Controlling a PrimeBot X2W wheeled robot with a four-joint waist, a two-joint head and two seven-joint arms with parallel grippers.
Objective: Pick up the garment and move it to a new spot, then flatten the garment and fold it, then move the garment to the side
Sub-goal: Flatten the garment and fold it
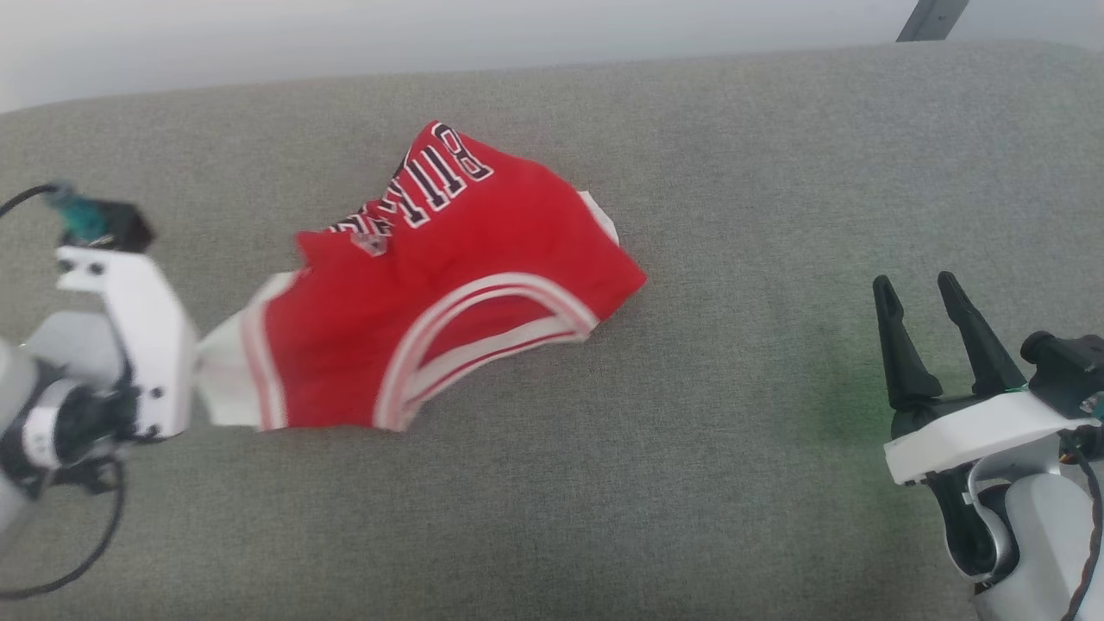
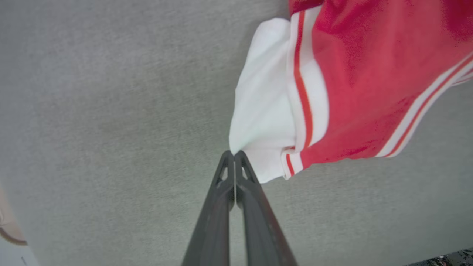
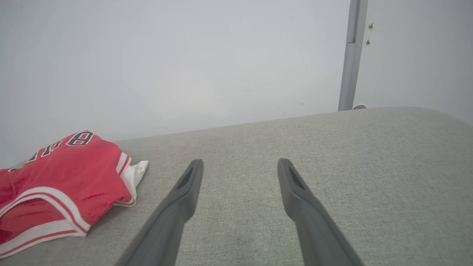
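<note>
The garment has its white sleeve edge (image 1: 602, 214) sticking up off the cushion, while the red body (image 1: 497, 222) lies spread out. My right gripper will grab the garment by that edge next.
The garment (image 1: 448, 293) is a red jersey with white sleeves, striped trim and dark lettering. It lies crumpled on the grey cushion, left of centre in the head view. My left gripper (image 2: 234, 152) is shut on the tip of its white sleeve (image 2: 262, 103), which is pulled out taut towards the wrist. In the head view that arm's white housing (image 1: 142, 336) hides the fingers at the sleeve's left end. Far right, my right gripper (image 1: 916, 286) stands open and empty, well apart from the garment (image 3: 55, 177). Its two fingers (image 3: 184, 192) point over bare cushion.
The grey fabric surface (image 1: 733, 431) runs the full width, and its far edge meets a pale wall. A grey metal post (image 3: 349, 55) rises behind the far right corner. A black cable (image 1: 95, 552) loops below my left wrist.
</note>
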